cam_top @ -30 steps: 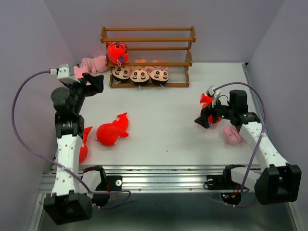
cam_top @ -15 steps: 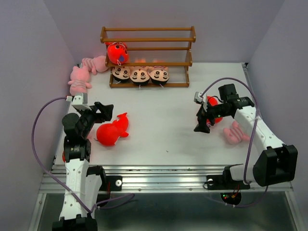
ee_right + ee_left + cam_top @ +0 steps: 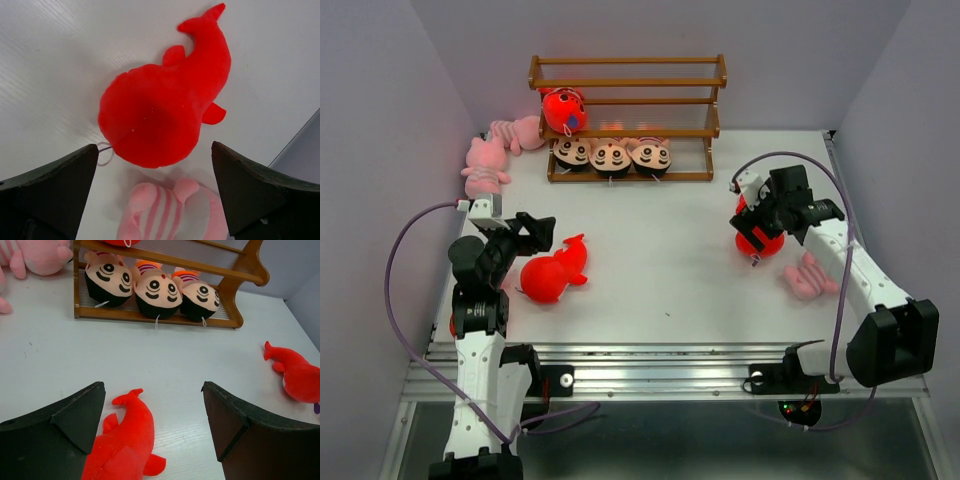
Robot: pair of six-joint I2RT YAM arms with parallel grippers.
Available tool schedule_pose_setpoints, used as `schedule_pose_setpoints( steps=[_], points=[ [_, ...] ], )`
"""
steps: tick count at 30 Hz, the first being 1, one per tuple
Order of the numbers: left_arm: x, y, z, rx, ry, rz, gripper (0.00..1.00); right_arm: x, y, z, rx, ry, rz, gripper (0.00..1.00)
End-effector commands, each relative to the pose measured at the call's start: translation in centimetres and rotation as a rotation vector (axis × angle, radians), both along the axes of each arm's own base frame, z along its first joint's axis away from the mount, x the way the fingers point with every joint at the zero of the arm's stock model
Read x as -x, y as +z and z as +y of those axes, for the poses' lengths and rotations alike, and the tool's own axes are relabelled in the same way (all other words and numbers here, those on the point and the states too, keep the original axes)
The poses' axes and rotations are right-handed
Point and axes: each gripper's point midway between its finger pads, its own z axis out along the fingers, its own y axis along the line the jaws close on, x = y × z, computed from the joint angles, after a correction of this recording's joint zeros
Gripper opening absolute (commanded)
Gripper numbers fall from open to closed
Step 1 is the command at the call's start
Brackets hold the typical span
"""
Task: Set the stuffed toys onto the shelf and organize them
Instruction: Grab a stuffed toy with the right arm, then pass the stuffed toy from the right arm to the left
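I should lower my right gripper about 6 cm and move it about 3 cm outward before I close on the fish. My fingers are still above the fish's head, so it's too early to close.
The brown shelf [image 3: 625, 72] stands at the back. A red fish [image 3: 563, 108] sits on its middle tier and three boy dolls [image 3: 610, 156] on its bottom tier; the dolls also show in the left wrist view [image 3: 150, 290]. My left gripper [image 3: 534, 232] is open and empty, just behind a red fish [image 3: 550, 275] lying on the table; that fish lies by the left finger [image 3: 122, 440]. My right gripper [image 3: 761, 213] is open over another red fish [image 3: 761, 241], which lies below its jaws [image 3: 165, 117]. A pink striped toy [image 3: 170, 215] lies just beside that fish.
Two pink toys [image 3: 485, 165] lie at the back left beside the shelf. A bit of red fish [image 3: 453, 325] shows behind my left arm at the table's left edge. The pink striped toy [image 3: 807, 277] lies near the right edge. Grey walls stand on both sides.
My left arm came from the back left down to the fish near the left edge, then stayed still. My right gripper moved from beside its fish to over it.
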Motion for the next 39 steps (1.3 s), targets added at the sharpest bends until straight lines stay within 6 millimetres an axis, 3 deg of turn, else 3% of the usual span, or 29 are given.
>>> schedule_pose_setpoints(
  steps=[1,5,6,10,14,15,20,24,25,26,28,29,32,33,34,35,36,37,38,39],
  points=[
    [0.0,1.4,-0.4,-0.015,-0.022,-0.052,0.90,-2.2,-0.6,-2.1,0.068,-0.091,-0.025,1.00],
    [0.2,1.4,-0.9,-0.014,-0.057,-0.055,0.90,-3.6,-3.1,-3.3,0.090,-0.155,0.005,0.98],
    [0.4,1.6,-1.3,-0.010,-0.082,-0.069,0.90,-4.5,-3.7,-3.4,0.094,-0.176,-0.005,0.90],
    [1.0,1.7,-3.2,0.049,-0.187,-0.084,0.99,-4.5,-5.0,-2.4,0.046,-0.161,0.034,0.71],
    [1.5,1.0,-4.7,0.085,-0.280,-0.065,0.99,-3.4,-6.8,-1.1,-0.023,-0.138,0.103,0.21],
    [1.5,1.2,-5.0,0.090,-0.291,-0.072,0.99,-3.1,-7.2,-1.4,-0.024,-0.149,0.111,0.01],
    [2.1,1.2,-7.4,0.115,-0.399,-0.061,0.97,-2.7,-4.8,-0.1,-0.138,-0.135,0.047,0.01],
    [2.8,0.8,-10.2,0.144,-0.495,-0.021,0.94,-2.1,1.3,2.1,-0.310,-0.049,-0.074,0.01],
    [3.5,0.7,-11.8,0.160,-0.547,0.002,0.93,-1.6,2.5,2.9,-0.335,0.006,-0.096,0.01],
    [3.5,0.7,-12.5,0.174,-0.547,0.009,0.92,-0.2,3.5,4.6,-0.398,0.109,-0.082,0.01],
    [4.1,0.9,-14.4,0.199,-0.577,0.029,0.92,2.0,5.4,6.1,-0.436,0.255,-0.091,0.01],
    [4.8,1.5,-16.1,0.205,-0.601,0.017,0.92,3.6,6.0,7.1,-0.454,0.367,-0.068,0.01],
    [5.5,2.4,-18.9,0.186,-0.642,-0.006,0.92,5.4,5.5,7.8,-0.454,0.485,0.006,0.01],
    [6.3,2.6,-20.7,0.170,-0.674,-0.017,0.92,6.9,4.9,8.0,-0.479,0.500,0.089,0.01],
    [6.1,1.7,-21.8,0.111,-0.686,-0.021,0.92,7.2,5.0,8.1,-0.483,0.521,0.114,0.01],
    [5.9,2.6,-22.6,0.089,-0.679,-0.053,0.92,8.5,4.0,8.3,-0.500,0.552,0.197,0.01],
    [6.2,2.3,-23.7,0.055,-0.701,-0.062,0.92,8.9,3.9,8.4,-0.509,0.563,0.222,0.01],
    [7.8,2.2,-25.6,0.018,-0.762,-0.077,0.92,9.1,3.9,8.4,-0.514,0.571,0.236,0.01],
    [7.2,1.7,-26.8,-0.067,-0.753,-0.107,0.93,9.3,3.8,8.4,-0.515,0.576,0.241,0.01],
    [8.5,1.3,-28.4,-0.111,-0.803,-0.122,0.93,9.7,3.9,8.6,-0.512,0.586,0.243,0.01]
  ],
)
